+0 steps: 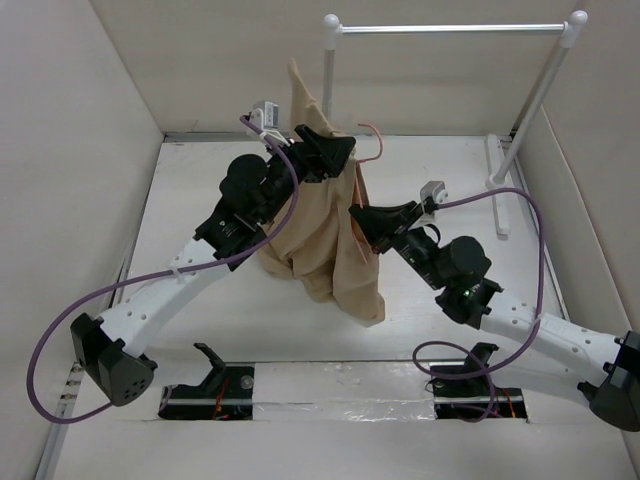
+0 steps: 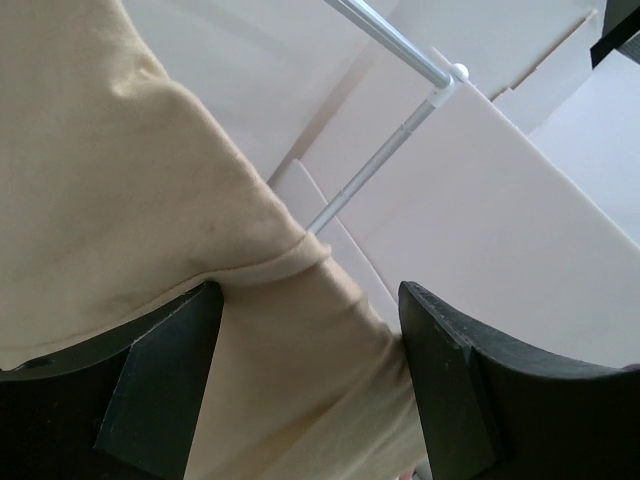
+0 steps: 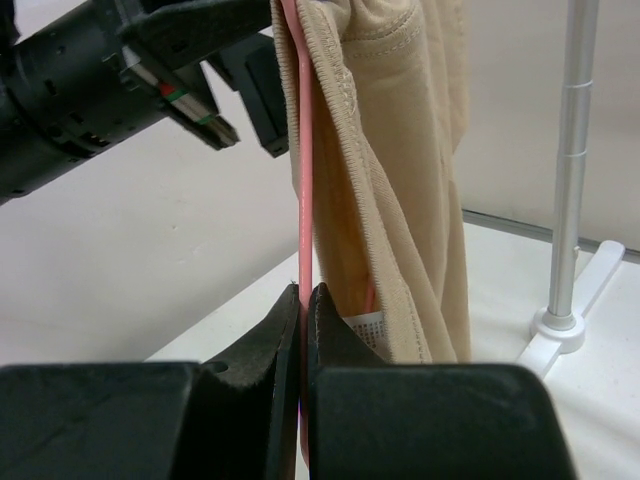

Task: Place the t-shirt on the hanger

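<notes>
The t-shirt's folded edge is between the open fingers of my left gripper, with fabric across the gap, so my left gripper needs to close on that edge now.
The tan t-shirt (image 1: 330, 240) hangs in the air over the middle of the table, bunched, with one end sticking up. The pink wire hanger (image 3: 304, 180) runs up inside it; its hook (image 1: 372, 132) pokes out to the right of the fabric. My right gripper (image 3: 305, 292) is shut on the hanger's wire just below the shirt's hem, beside the white label. My left gripper (image 2: 310, 300) is at the shirt's upper part (image 1: 340, 150). Its jaws stand wide apart with t-shirt fabric (image 2: 120, 180) lying loosely between them.
The tall white-and-metal rack (image 1: 450, 29) stands at the back right, with its post (image 3: 568, 150) and foot on the table close behind the shirt. White walls enclose the table on the left, back and right. Purple cables loop off both arms.
</notes>
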Robot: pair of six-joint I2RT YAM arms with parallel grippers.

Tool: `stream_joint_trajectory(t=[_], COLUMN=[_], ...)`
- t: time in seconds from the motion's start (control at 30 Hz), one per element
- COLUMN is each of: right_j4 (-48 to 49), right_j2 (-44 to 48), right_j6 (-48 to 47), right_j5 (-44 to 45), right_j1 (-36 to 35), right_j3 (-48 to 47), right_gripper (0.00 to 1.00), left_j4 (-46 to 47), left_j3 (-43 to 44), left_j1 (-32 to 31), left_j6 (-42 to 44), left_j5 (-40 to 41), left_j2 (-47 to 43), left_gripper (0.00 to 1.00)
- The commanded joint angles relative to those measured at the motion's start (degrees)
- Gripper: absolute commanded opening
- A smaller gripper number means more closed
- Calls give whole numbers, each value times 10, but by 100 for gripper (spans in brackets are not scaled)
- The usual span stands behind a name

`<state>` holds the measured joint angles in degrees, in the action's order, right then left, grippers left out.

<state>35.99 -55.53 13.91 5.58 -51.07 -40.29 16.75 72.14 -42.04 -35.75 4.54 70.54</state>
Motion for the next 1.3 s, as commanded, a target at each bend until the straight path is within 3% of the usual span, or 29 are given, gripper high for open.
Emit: stream_joint_trajectory(t=[0.0,0.33,0.47,0.5,0.57,0.73,0.83,0.87,0.9,1.0,1.07,1.1,1.2,1.27], right_j4=[47,38,37,37,41,23,-26,-41,-61,-153,-180,-196,-215,-209], right_j2=[7,-27,-42,-42,-43,-23,-4,-4,10,51,66,75,100,109], right_j6=[-20,-22,-20,-20,-15,-8,-6,-6,-6,1,1,-2,11,13], right_j5=[-4,-2,-2,-1,3,14,0,-7,-14,-44,-50,-44,-16,0], right_j1=[-11,-21,-21,-21,-21,-26,-26,-26,-32,-32,-37,-37,-37,-37], right_j3=[-15,-30,-38,-38,-35,-30,-32,-32,-30,-14,2,11,57,90], right_gripper=[0,0,0,0,0,0,25,43,52,71,72,63,0,0], left_j4=[55,114,125,126,112,104,87,93,94,84,88,84,58,64], left_j3=[24,-34,-46,-50,-52,-74,-88,-107,-115,-140,-154,-154,-137,-140], left_j1=[-2,-2,-2,-2,-2,-2,3,13,20,37,44,44,44,44], left_j6=[-18,-53,-61,-62,-60,-48,-49,-54,-60,-78,-92,-94,-95,-100], left_j5=[1,-12,-27,-30,-26,1,11,8,6,0,-3,-4,-5,-8], left_j2=[9,9,6,2,-2,-40,-59,-66,-75,-95,-102,-102,-101,-102], left_gripper=[67,50,27,14,0,0,0,0,0,0,0,0,0,0])
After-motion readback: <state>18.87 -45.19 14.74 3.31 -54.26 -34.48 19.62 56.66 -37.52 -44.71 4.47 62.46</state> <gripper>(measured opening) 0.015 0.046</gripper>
